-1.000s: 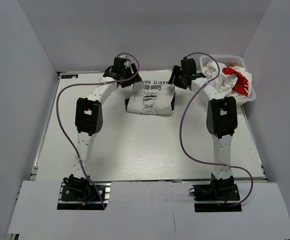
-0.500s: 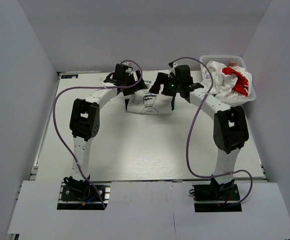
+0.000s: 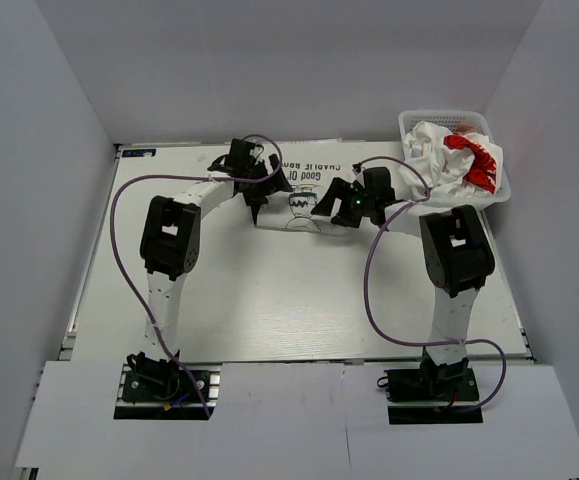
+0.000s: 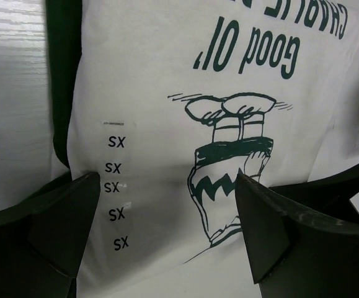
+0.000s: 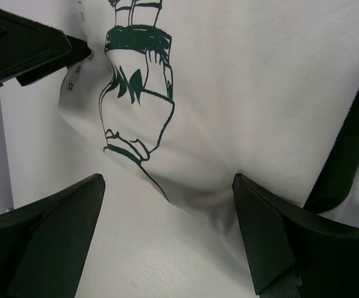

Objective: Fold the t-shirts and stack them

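Observation:
My left gripper grabs the folded t-shirt's side edge by the size stickers next, to drag the t-shirt flat aside for stacking.
A folded white t-shirt (image 3: 309,172) with green print and dark green sleeves lies at the back middle of the table. My left gripper (image 3: 266,193) is open over its near left part. In the left wrist view the open gripper (image 4: 167,180) straddles the shirt (image 4: 167,81), over the printed figure and size stickers. My right gripper (image 3: 327,203) is open at the shirt's near right edge. In the right wrist view the gripper (image 5: 168,183) spans that edge of the shirt (image 5: 247,81), and its right finger (image 5: 272,230) touches the cloth. A second white and red shirt (image 3: 459,160) lies crumpled in the basket.
A white lattice basket (image 3: 439,115) stands at the back right corner, holding the crumpled shirt. Grey walls close in the table at the left, back and right. The shirt's dark green sleeve shows at its sides (image 4: 64,74) (image 5: 353,149). Purple cables loop off both arms.
Both grippers have moved from the shirt's far side to over its near part. The right arm has swung left and toward me. The shirt has stayed in place.

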